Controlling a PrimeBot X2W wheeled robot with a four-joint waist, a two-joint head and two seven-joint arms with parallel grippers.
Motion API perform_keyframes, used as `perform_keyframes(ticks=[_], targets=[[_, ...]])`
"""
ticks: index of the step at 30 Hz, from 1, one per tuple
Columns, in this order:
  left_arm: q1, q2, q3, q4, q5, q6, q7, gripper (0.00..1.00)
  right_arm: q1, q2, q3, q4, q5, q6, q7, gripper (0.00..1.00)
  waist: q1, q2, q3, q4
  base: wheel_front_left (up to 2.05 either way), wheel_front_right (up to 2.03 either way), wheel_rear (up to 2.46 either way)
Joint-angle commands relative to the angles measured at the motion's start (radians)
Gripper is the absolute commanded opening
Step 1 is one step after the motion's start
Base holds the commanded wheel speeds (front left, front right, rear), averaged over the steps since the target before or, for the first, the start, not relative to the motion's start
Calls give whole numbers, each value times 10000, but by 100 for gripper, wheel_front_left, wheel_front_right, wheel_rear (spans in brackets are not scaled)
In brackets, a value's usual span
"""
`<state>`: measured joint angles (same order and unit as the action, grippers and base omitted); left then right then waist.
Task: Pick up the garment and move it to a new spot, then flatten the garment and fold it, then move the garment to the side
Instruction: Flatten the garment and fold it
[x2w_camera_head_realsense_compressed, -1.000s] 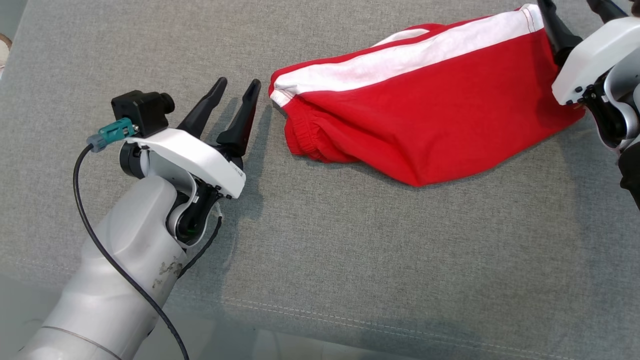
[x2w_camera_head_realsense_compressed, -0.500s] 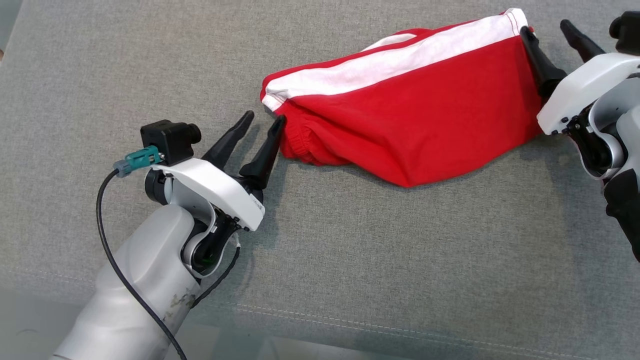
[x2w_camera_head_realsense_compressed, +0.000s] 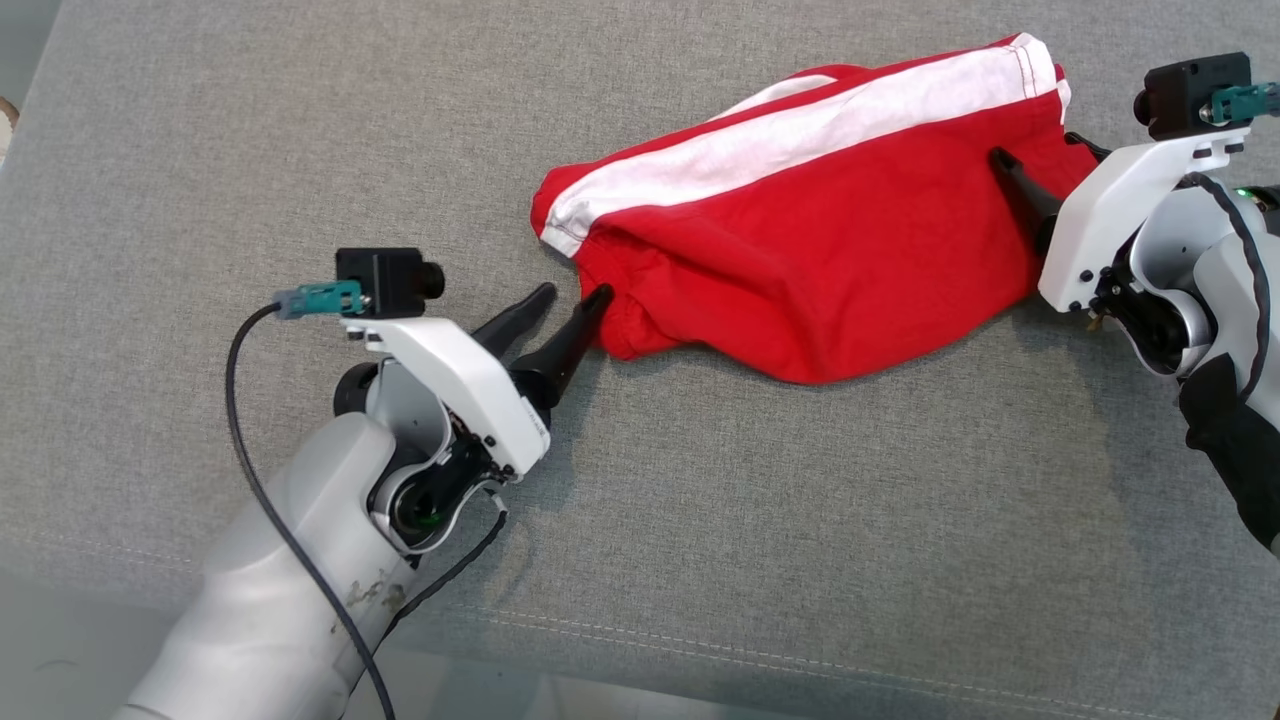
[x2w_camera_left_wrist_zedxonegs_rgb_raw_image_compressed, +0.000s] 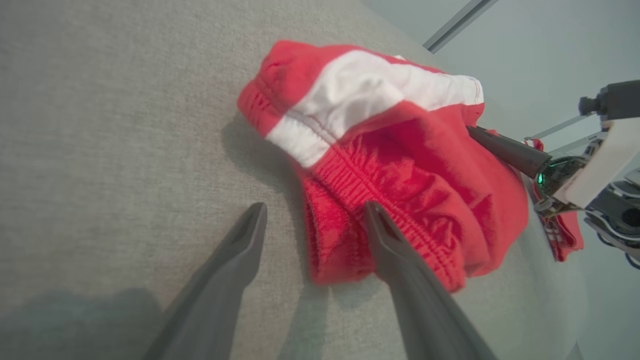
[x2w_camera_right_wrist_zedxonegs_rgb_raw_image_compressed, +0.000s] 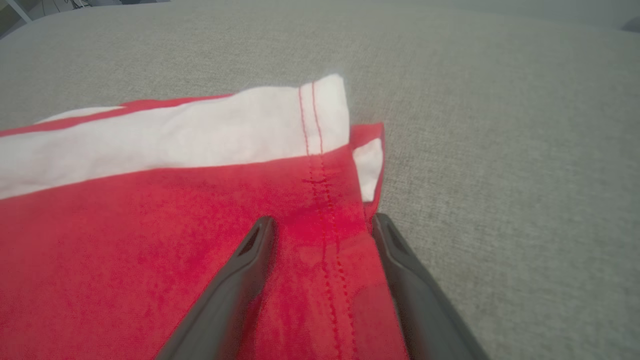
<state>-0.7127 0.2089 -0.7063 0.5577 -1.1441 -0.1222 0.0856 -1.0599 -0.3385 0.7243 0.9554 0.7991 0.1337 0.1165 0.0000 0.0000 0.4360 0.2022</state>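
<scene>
The robot's right gripper should next pinch the red garment with the white stripe (x2w_camera_head_realsense_compressed: 792, 142) by its stitched hem end (x2w_camera_head_realsense_compressed: 1044, 156) to fold it.
A red garment (x2w_camera_head_realsense_compressed: 830, 240) with a white side stripe lies folded over on the grey cushion (x2w_camera_head_realsense_compressed: 700, 500). My left gripper (x2w_camera_head_realsense_compressed: 575, 293) is open at the garment's left end, one fingertip touching the gathered waistband. In the left wrist view the waistband (x2w_camera_left_wrist_zedxonegs_rgb_raw_image_compressed: 345, 210) sits between the spread fingers of the left gripper (x2w_camera_left_wrist_zedxonegs_rgb_raw_image_compressed: 316, 207). My right gripper (x2w_camera_head_realsense_compressed: 1040, 150) is open at the right end, one finger lying on the red cloth. In the right wrist view the stitched hem (x2w_camera_right_wrist_zedxonegs_rgb_raw_image_compressed: 325, 200) runs between the fingers of the right gripper (x2w_camera_right_wrist_zedxonegs_rgb_raw_image_compressed: 322, 221).
A stitched seam (x2w_camera_head_realsense_compressed: 700, 640) crosses the grey cushion near its front edge, with pale floor (x2w_camera_head_realsense_compressed: 60, 650) beyond it at the lower left. Bare grey fabric spreads in front of and to the left of the garment.
My left gripper has moved right until its tip meets the waistband. My right gripper has come in over the hem, so its fingers now straddle the cloth.
</scene>
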Motion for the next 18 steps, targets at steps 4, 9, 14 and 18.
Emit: perform_keyframes(ticks=[4, 9, 14, 18], targets=[[-688, 172, 193, 84, -537, -74, 488, 100, -28, 140, 266, 65, 108, -30, 234, 100, 0, 0, 10, -28, 0, 0, 0], [-1109, 34, 47, 571, -1101, -81, 985, 100, -257, 336, 482, 261, 395, -30, 522, 100, 0, 0, 74, -114, 0, 0, 0], [-1444, -192, -65, 1372, -1558, -82, 1393, 100, -561, 393, 674, 567, 563, -30, 673, 100, 0, 0, 168, -133, 0, 0, 0], [-1574, -360, -174, 1799, -1874, -83, 1617, 100, -805, 414, 744, 1054, 443, -30, 355, 100, 0, 0, 197, -108, 0, 0, 0]])
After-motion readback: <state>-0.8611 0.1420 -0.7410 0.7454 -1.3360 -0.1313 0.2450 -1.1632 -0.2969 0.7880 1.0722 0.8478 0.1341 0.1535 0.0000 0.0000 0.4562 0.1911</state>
